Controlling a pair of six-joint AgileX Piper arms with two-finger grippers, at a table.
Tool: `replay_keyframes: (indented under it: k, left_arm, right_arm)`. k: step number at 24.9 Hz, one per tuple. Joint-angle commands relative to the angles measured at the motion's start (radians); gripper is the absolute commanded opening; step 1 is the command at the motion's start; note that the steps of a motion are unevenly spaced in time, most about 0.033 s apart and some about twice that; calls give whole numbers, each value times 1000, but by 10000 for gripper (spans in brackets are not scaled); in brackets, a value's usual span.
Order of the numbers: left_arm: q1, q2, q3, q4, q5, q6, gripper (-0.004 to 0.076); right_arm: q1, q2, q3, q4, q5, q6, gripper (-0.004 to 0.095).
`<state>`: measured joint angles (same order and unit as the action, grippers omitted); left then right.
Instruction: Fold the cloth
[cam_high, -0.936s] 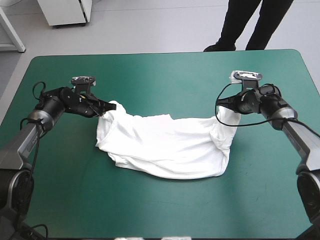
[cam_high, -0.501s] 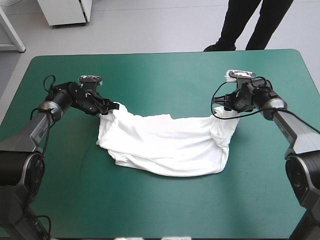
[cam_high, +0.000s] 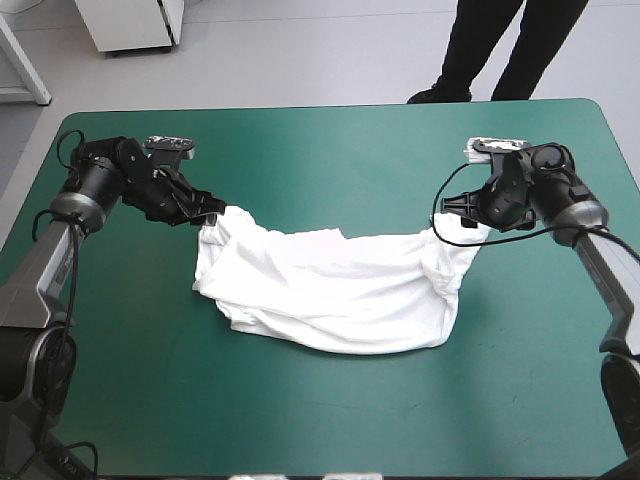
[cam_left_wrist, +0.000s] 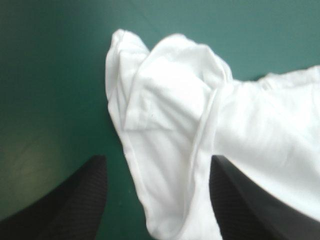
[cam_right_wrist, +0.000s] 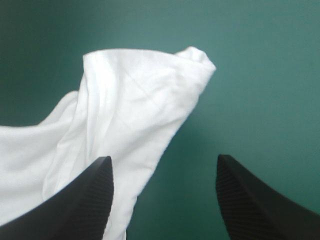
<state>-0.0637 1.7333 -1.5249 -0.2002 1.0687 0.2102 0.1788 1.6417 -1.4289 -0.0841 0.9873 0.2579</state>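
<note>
Next, to fold the T-shirt, my left gripper grabs its raised, folded corner (cam_high: 230, 217), since the T-shirt's middle (cam_high: 325, 275) lies flat on the tabletop.
The white T-shirt (cam_high: 330, 285) lies as a rumpled, wide band across the middle of the table, a raised corner at each end. My left gripper (cam_high: 213, 207) hovers at its far left corner, black fingers apart. In the left wrist view that folded corner (cam_left_wrist: 170, 115) lies loose between and ahead of the open gripper (cam_left_wrist: 157, 160). My right gripper (cam_high: 458, 208) is at the far right corner. In the right wrist view the gripper (cam_right_wrist: 165, 158) stands open, the T-shirt's peak (cam_right_wrist: 130, 100) ahead and toward one finger.
The teal-green cover (cam_high: 320, 420) surrounds the T-shirt on all sides. The table's far edge (cam_high: 330, 106) runs a short way beyond both grippers.
Both grippers were shut on the T-shirt's far corners earlier; now both stand open and the corners rest loose. The left arm has drawn back slightly leftward, the right slightly rightward.
</note>
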Motion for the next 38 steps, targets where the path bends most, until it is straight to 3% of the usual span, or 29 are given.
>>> replay_keyframes:
  k: [1,5,11,24,28,32,33,38]
  left_arm:
    - [-4,-130,-33,43,63,-70,430]
    - [-4,-144,-33,55,107,-94,430]
    - [-4,22,-44,70,48,-96,430]
    - [-4,251,-138,72,-20,-96,398]
    - [-4,276,-138,56,-13,-84,318]
    - [-13,279,-138,47,-11,-49,26]
    - [-17,279,-138,42,-11,-33,-6]
    - [-36,279,-138,40,-9,-31,-10]
  right_arm:
    - [-4,-140,-31,-9,84,-13,539]
    - [-4,-255,-30,-9,132,-13,536]
    - [-4,-294,-30,-12,192,-13,523]
    - [-4,-294,-30,-46,188,-28,509]
    - [-4,-294,-30,-38,194,-32,509]
    - [-4,-294,-30,-33,246,-40,509]
    - [-4,-294,-30,-27,261,-43,509]
    - [-2,-297,-23,99,261,-78,509]
